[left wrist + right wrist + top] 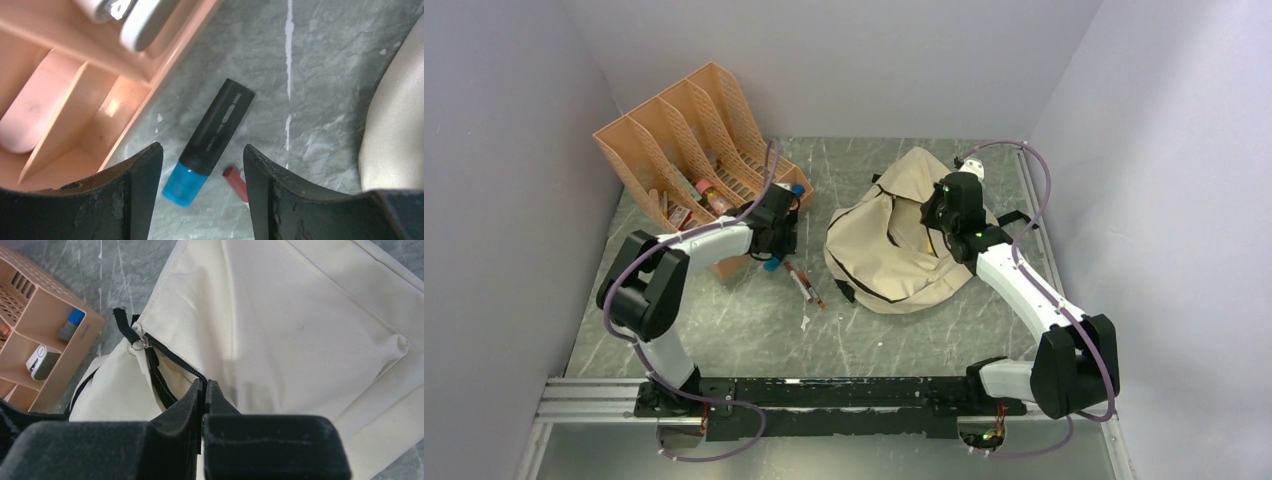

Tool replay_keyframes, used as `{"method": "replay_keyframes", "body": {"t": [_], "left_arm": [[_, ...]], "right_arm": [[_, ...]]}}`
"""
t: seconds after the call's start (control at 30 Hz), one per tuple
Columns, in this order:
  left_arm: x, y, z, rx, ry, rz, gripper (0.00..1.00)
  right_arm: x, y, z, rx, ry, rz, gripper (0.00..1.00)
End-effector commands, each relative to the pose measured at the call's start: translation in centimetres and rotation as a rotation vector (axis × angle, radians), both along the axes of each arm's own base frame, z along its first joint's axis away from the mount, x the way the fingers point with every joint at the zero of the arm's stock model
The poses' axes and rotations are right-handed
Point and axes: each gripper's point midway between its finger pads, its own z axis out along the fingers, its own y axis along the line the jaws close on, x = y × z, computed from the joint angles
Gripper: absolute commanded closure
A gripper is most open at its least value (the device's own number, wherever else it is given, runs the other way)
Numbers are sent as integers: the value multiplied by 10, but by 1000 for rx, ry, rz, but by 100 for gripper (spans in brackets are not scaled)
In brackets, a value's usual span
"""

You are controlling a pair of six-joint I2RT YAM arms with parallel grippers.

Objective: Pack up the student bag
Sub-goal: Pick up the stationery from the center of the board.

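Observation:
The marker [774, 260] [206, 144] is below the fingers of my left gripper, so they would miss it if I closed now. I need to first lower my left gripper.
The student bag [889, 245] is a cream fabric backpack lying slumped at the table's middle right. My right gripper [941, 218] sits on top of it. In the right wrist view this gripper [205, 383] is shut on the bag's [300, 315] edge, where the black zipper [172, 359] runs into the fingertips. My left gripper [202, 150] hangs open over a black marker with a blue cap [215, 135], which lies flat on the table between the fingers without touching them. In the top view that gripper [774, 252] is beside the orange organizer's corner.
The orange file organizer [689, 140] stands at the back left with small items in its slots, and its base [65, 115] lies just left of the marker. A red pen [804, 284] lies on the table between the organizer and the bag, with its end [235, 181] by my right finger.

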Motion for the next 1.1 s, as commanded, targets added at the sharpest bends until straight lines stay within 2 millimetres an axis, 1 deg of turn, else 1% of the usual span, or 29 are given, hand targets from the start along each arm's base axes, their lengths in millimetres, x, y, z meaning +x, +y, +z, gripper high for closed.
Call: {"method": "replay_keyframes", "body": {"t": [0.0,0.13,0.2,0.43,0.53,0.67,0.7,0.8,0.97,1.07], "left_arm": [[22,-16,8,-16,-31,-99,35],[28,-10,2,28,-23,-96,35],[27,-9,-4,38,-5,-95,36],[16,-5,-25,52,62,-79,37],[10,-2,-32,55,83,-66,41],[7,1,-36,63,101,-46,52],[7,1,-35,66,101,-43,57],[7,3,-32,68,97,-36,64],[5,8,-23,82,87,-22,78],[4,13,-13,97,75,-10,87]], "right_arm": [[-3,-2,-3,-11,-1,3,100],[-4,-1,-4,-11,1,6,100],[-3,-1,-4,-12,0,7,100],[-3,-1,-5,-12,3,7,100],[-3,-1,-5,-13,2,8,100],[-3,-1,-4,-11,-1,9,100],[-3,-1,-4,-11,-2,9,100],[-4,-1,-4,-11,-2,9,100],[-4,0,-6,-8,2,13,100],[-4,0,-5,-9,1,15,100]]}}
